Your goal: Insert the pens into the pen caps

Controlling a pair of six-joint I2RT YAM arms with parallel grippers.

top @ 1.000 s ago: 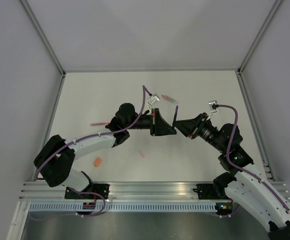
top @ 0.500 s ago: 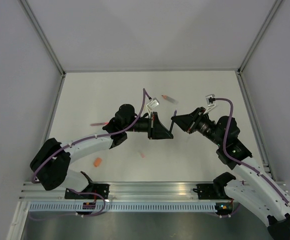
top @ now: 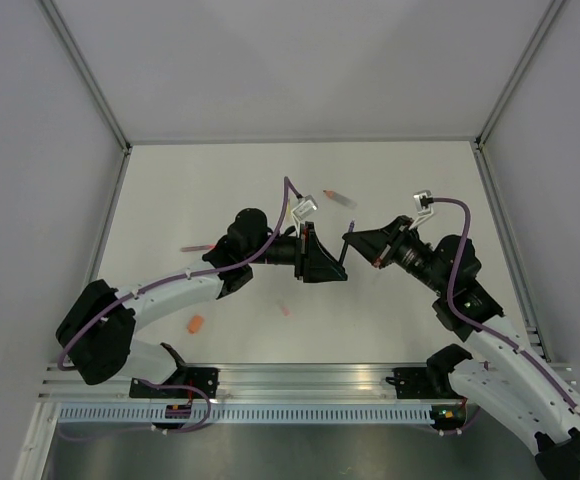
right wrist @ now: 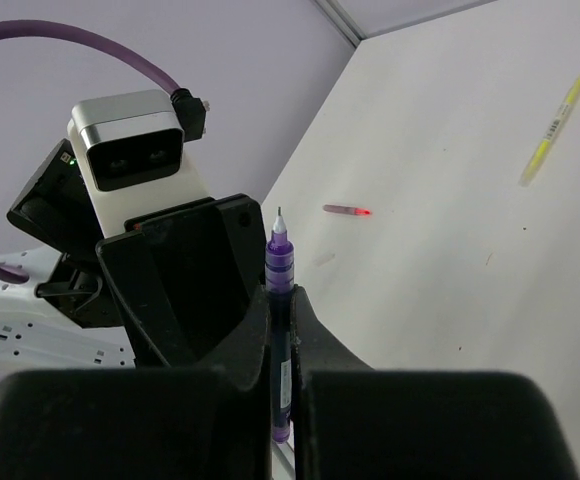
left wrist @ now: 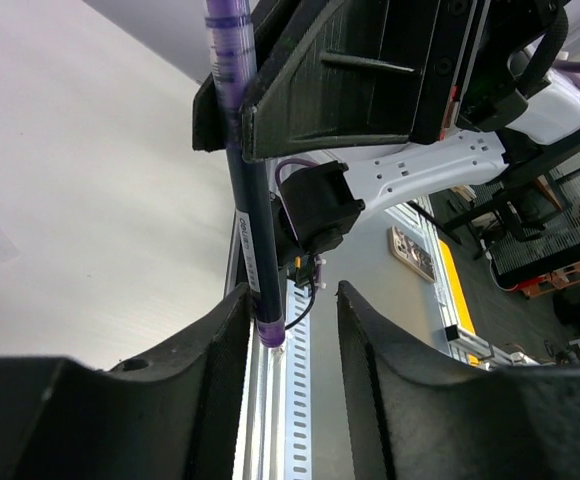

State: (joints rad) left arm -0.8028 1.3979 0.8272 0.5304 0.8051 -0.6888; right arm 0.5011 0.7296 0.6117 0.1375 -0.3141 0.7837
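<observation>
My left gripper can close now, since the end of the dark purple pen [left wrist: 247,190] is just between its fingers. It would hold the pen only by its end [left wrist: 269,328].
A dark purple pen [right wrist: 280,330] stands upright between my right gripper's [right wrist: 281,296] jaws, which are shut on its barrel, with the bare tip [right wrist: 278,218] sticking out above. In the left wrist view the same pen [left wrist: 247,190] reaches down between the fingers of my left gripper [left wrist: 290,315]. That gripper is open, and the pen's end lies against one finger [left wrist: 225,330] only. In the top view both grippers meet at mid-table, left [top: 336,264] and right [top: 354,243]. An orange pen cap [top: 195,324] and a pale pink pen cap [top: 284,310] lie on the table nearer the arm bases.
A pink pen [top: 198,247] lies to the left. A grey pen with an orange tip [top: 338,196] lies behind the grippers. A yellow pen [right wrist: 555,125] shows on the table in the right wrist view. Walls enclose the white table [top: 420,170] on three sides.
My right gripper has shut on the dark purple pen and my left gripper has opened off it. Both grippers have drifted slightly left.
</observation>
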